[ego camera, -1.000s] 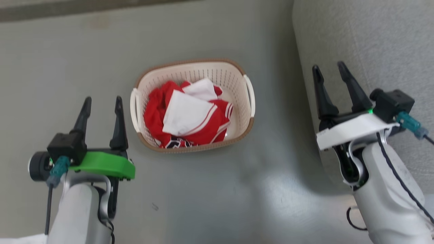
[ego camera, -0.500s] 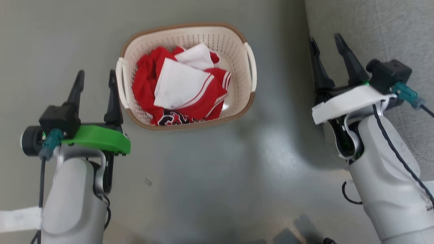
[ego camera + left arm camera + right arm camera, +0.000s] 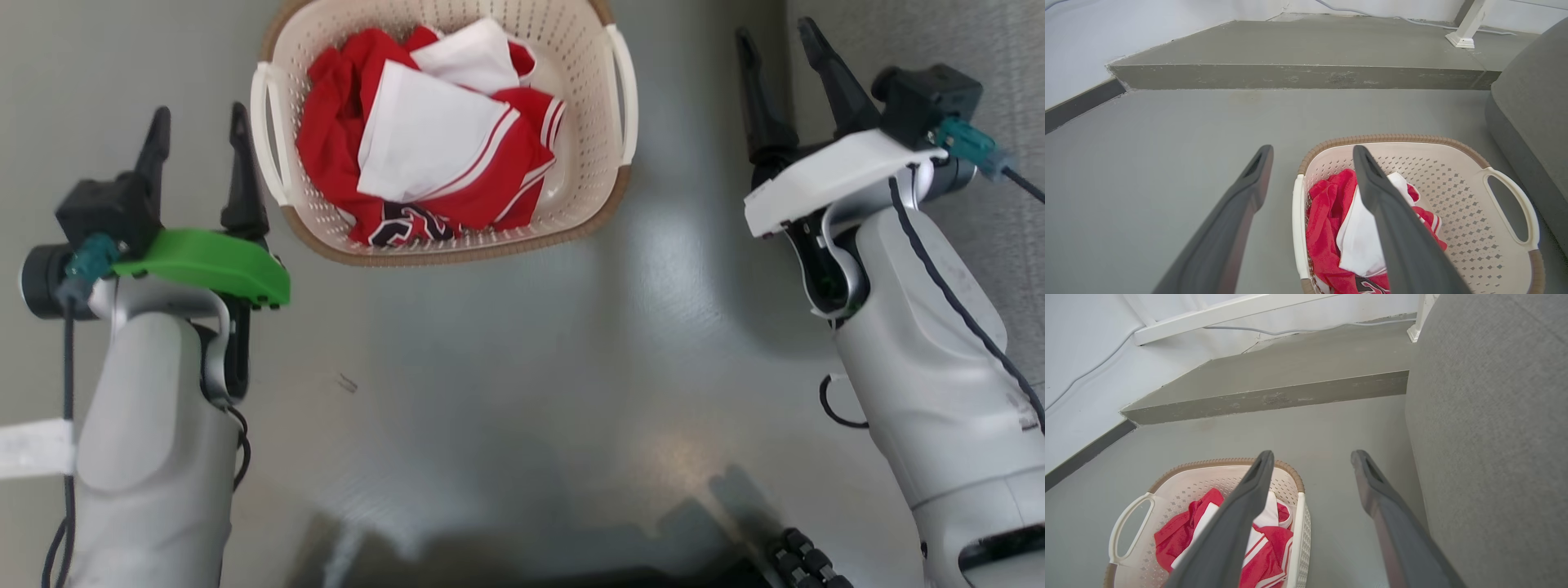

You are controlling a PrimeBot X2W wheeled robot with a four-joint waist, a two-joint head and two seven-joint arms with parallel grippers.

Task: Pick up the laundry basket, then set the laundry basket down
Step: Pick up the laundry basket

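Observation:
The right gripper grabs the laundry basket by its white loop handle next and lifts the basket with the basket's clothes (image 3: 431, 137) inside.
The laundry basket (image 3: 457, 251), cream perforated plastic with a brown rim, stands on the grey floor at the top of the head view, its far end cut off by the frame. Red and white clothes (image 3: 433, 155) lie inside it. My left gripper (image 3: 198, 114) is open, with its inner finger just outside the basket's left loop handle (image 3: 265, 139). My right gripper (image 3: 773, 31) is open too, a short way off the right handle (image 3: 629, 98). In the left wrist view the left gripper (image 3: 1312, 149) straddles the basket's (image 3: 1453, 183) near edge. From the right wrist, the right gripper (image 3: 1312, 454) hangs off to the right of the basket, clear of its edge.
A grey upholstered sofa (image 3: 1004, 65) stands close on the right, beside my right arm (image 3: 1494, 437). A raised concrete step (image 3: 1306, 75) runs across behind the basket, with a white post foot (image 3: 1466, 36) and a cable near the wall. Open floor lies left of the basket.
The head view has tilted and come closer, so the basket sits higher in it. My left gripper now stands nearer the left handle. Both grippers stay open.

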